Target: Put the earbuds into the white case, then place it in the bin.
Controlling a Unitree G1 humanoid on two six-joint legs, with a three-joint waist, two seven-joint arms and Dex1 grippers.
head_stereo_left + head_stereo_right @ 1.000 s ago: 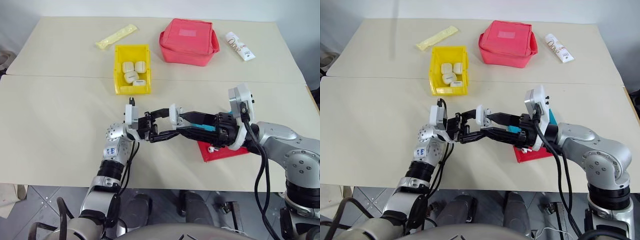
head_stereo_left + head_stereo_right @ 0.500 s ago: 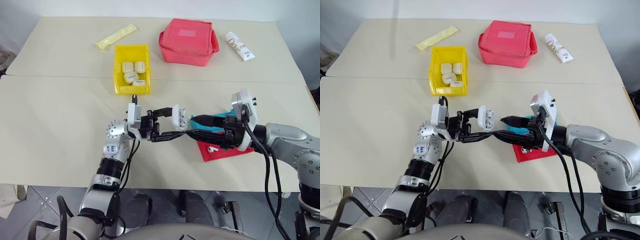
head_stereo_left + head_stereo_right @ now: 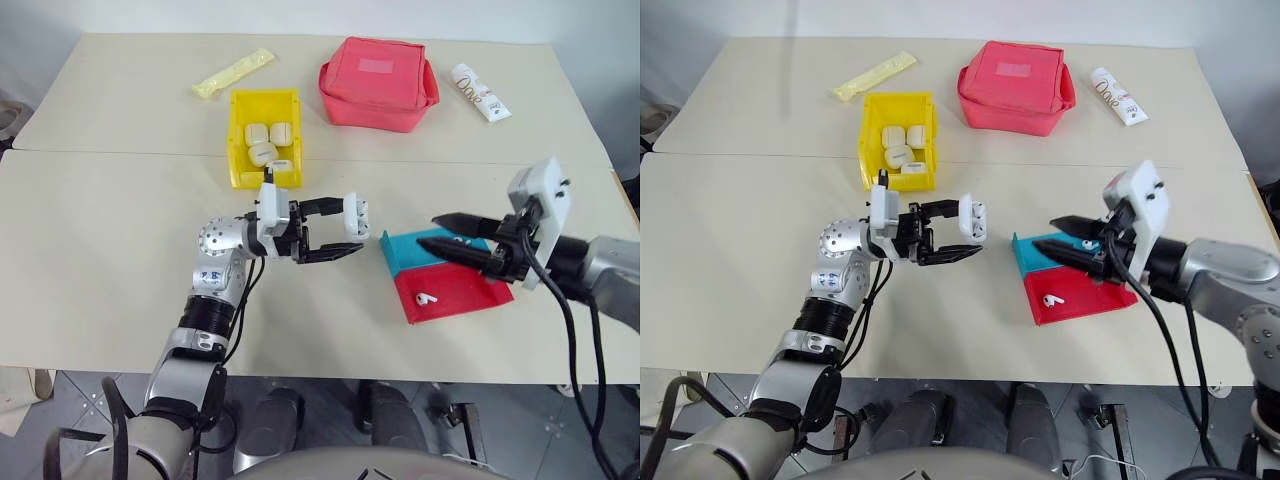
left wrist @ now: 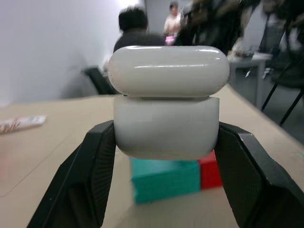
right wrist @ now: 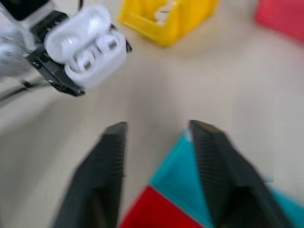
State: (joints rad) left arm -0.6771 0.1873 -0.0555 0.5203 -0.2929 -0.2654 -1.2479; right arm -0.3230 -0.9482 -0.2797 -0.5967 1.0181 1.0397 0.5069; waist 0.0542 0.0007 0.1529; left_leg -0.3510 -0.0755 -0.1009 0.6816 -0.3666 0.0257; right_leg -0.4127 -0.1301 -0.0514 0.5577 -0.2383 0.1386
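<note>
The white case hangs short of the bin, so the left gripper should move the white case (image 3: 356, 218) to the yellow bin (image 3: 234, 140) before letting go of it.
My left gripper (image 3: 349, 228) is shut on the white case (image 3: 356, 215), held above the table's middle with its lid hinged open. In the right wrist view the white case (image 5: 88, 45) shows two rounded white earbud tops in its wells. In the left wrist view the black fingers (image 4: 95, 171) clamp the case's lower half (image 4: 166, 126). One loose earbud (image 3: 428, 298) lies on the red tray (image 3: 465, 290). My right gripper (image 3: 428, 230) hangs open and empty over the teal tray (image 3: 400, 250), well apart from the case. The yellow bin (image 3: 234, 140) stands just beyond my left hand.
Several white pebble-shaped cases (image 3: 262, 140) lie in the bin. A pink-red pouch (image 3: 378, 82), a yellow packet (image 3: 232, 72) and a white printed tube (image 3: 480, 92) lie along the far side. People (image 4: 133, 28) are in the background of the left wrist view.
My right gripper has pulled back to the right, away from the case, and now hangs over the trays with its jaws narrower. My left gripper has carried the case slightly toward the bin.
</note>
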